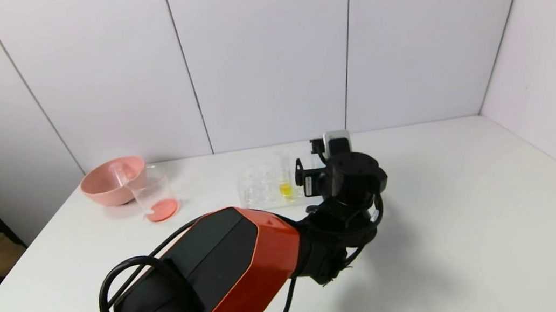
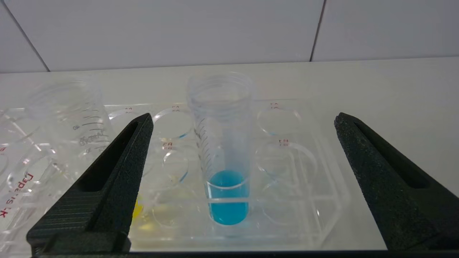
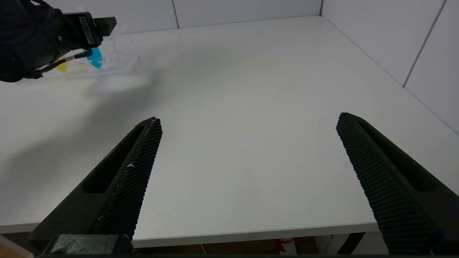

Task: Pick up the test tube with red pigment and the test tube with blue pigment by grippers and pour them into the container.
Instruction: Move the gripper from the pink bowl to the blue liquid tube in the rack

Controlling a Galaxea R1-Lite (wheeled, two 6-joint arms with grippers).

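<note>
I need to move my left gripper toward the blue tube (image 2: 223,137) before I close it on the tube. My fingers stop short on either side, above the clear rack.
The test tube with blue pigment (image 2: 224,154) stands upright in the clear rack (image 2: 308,215), blue liquid at its bottom. My left gripper (image 2: 244,118) is open, one finger on each side of this tube and well apart from it. In the head view the left wrist (image 1: 349,178) hides both fingers and the blue tube. The container (image 1: 155,195) stands at the far left with red-orange liquid in its bottom. The test tube that held red pigment is in the pink bowl, emptied. My right gripper (image 3: 249,122) hangs open and empty over the table's front edge.
The pink bowl (image 1: 113,182) sits behind the container, with the emptied tube (image 1: 122,175) leaning in it. A tube with yellow liquid (image 1: 285,182) stands in the rack (image 1: 260,185) beside the blue one. White walls close the back and right.
</note>
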